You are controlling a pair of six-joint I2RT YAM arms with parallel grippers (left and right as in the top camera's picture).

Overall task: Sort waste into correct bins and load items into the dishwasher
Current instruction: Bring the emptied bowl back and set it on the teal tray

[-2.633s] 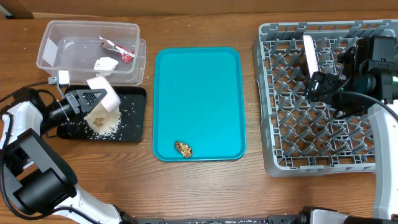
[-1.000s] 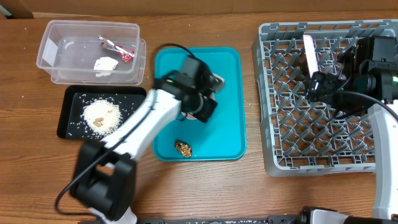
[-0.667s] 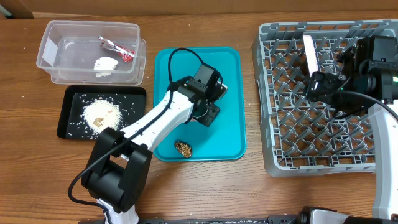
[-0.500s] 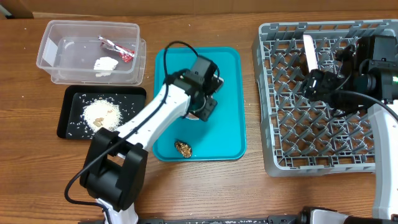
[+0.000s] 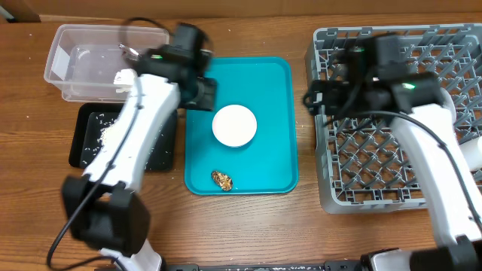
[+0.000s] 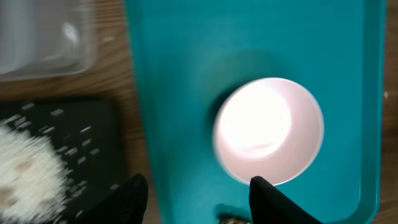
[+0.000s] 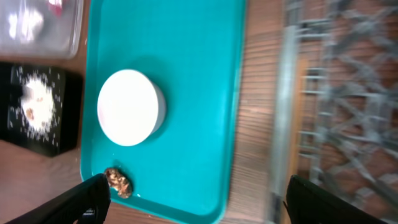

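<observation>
My right gripper grabs the white bowl's rim point(image 5: 255, 126) on the side facing the dish rack point(image 5: 392, 173) next, which leaves the bowl's base free for loading.
A small white bowl point(image 5: 234, 125) stands upright on the teal serving tray point(image 5: 267, 83), free of both grippers. My left gripper point(image 5: 202, 92) hovers at the tray's upper left edge. It is open, and its fingertips point(image 6: 134, 198) frame bare tray just short of the bowl point(image 6: 268, 130). The brown food scrap point(image 5: 221, 179) lies near the tray's front edge. Rice point(image 6: 25, 180) is piled in the black tray point(image 5: 154, 147). The clear tub point(image 5: 83, 53) holds the tissue point(image 5: 123, 76). My right gripper point(image 5: 320, 98) is wide open over the grey dish rack's point(image 5: 392, 173) left rim.
The right wrist view looks down on the bowl point(image 7: 129, 107), the scrap point(image 7: 117, 182) and the strip of wooden table point(image 7: 255, 124) between the teal tray and the rack point(image 7: 348, 93). My left arm crosses over the black tray and the tub's corner.
My left gripper opened, left the bowl on the teal tray and pulled back to the upper left. My right arm swung left from inside the rack to its left rim.
</observation>
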